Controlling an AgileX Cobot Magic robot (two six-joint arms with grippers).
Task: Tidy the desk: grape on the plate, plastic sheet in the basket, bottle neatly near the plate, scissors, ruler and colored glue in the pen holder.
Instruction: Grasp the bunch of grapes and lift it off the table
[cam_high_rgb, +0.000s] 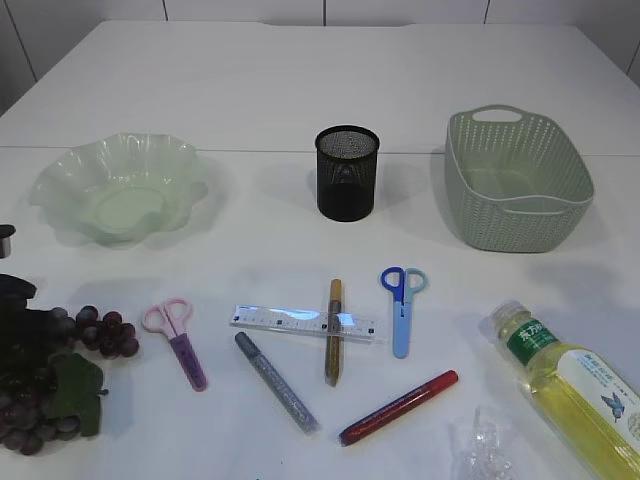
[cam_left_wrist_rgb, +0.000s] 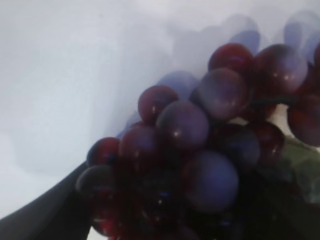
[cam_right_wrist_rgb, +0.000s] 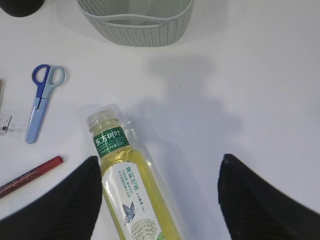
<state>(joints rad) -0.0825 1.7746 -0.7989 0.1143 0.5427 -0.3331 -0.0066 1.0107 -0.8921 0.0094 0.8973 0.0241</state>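
Observation:
My left gripper closes next, since its fingers reach down around the grape bunch. Closing now would catch the dark grape bunch (cam_high_rgb: 40, 400) (cam_left_wrist_rgb: 200, 140).
The grape bunch (cam_high_rgb: 50, 375), dark purple with a green leaf, lies at the table's front left and fills the left wrist view (cam_left_wrist_rgb: 200, 145). My left gripper (cam_left_wrist_rgb: 160, 200) is right over it. One dark finger shows at the lower left, spread wide, touching the berries. The pale green wavy plate (cam_high_rgb: 120, 195) stands behind. The bottle (cam_high_rgb: 570, 385) of yellow tea lies at the front right. My right gripper (cam_right_wrist_rgb: 157, 165) is open above it, the bottle (cam_right_wrist_rgb: 127, 185) beside its left finger. A crumpled plastic sheet (cam_high_rgb: 485, 445) lies at the front edge.
The black mesh pen holder (cam_high_rgb: 347, 172) and the green basket (cam_high_rgb: 515, 180) stand at the back. Pink scissors (cam_high_rgb: 178, 343), blue scissors (cam_high_rgb: 402, 305), a clear ruler (cam_high_rgb: 303, 323), and gold (cam_high_rgb: 334, 330), silver (cam_high_rgb: 275, 382) and red (cam_high_rgb: 398, 407) glue pens lie in the middle.

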